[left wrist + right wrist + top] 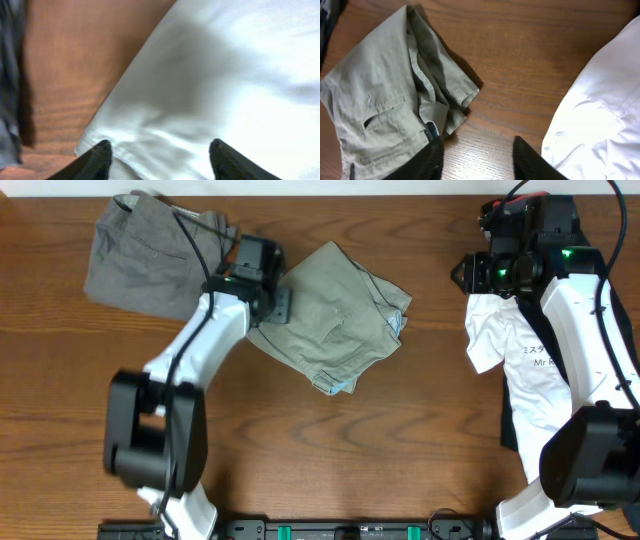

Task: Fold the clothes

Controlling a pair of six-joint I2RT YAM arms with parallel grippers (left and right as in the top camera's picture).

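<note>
I need my left gripper to grab the khaki shorts next by their edge showing lining, with layers gathered together, to carry them folded onto the darker shorts.
The khaki-olive shorts (pixel 335 315) lie bunched and roughly folded in the middle of the table, with a bit of pale lining showing at the lower edge. My left gripper (pixel 275 305) is at their left edge. In the left wrist view its fingers (pixel 157 152) are open and straddle the hem of the shorts (pixel 210 85), which look washed out there. My right gripper (pixel 465 275) is off to the right, apart from the shorts. It is open over bare wood (pixel 477 155), with the shorts (pixel 385 110) to its left.
Darker grey-brown shorts (pixel 140 255) lie at the back left, just behind the left arm. A white printed T-shirt (pixel 520 360) lies on a black garment (pixel 510 430) at the right, under the right arm. The T-shirt also shows in the right wrist view (pixel 600 120).
</note>
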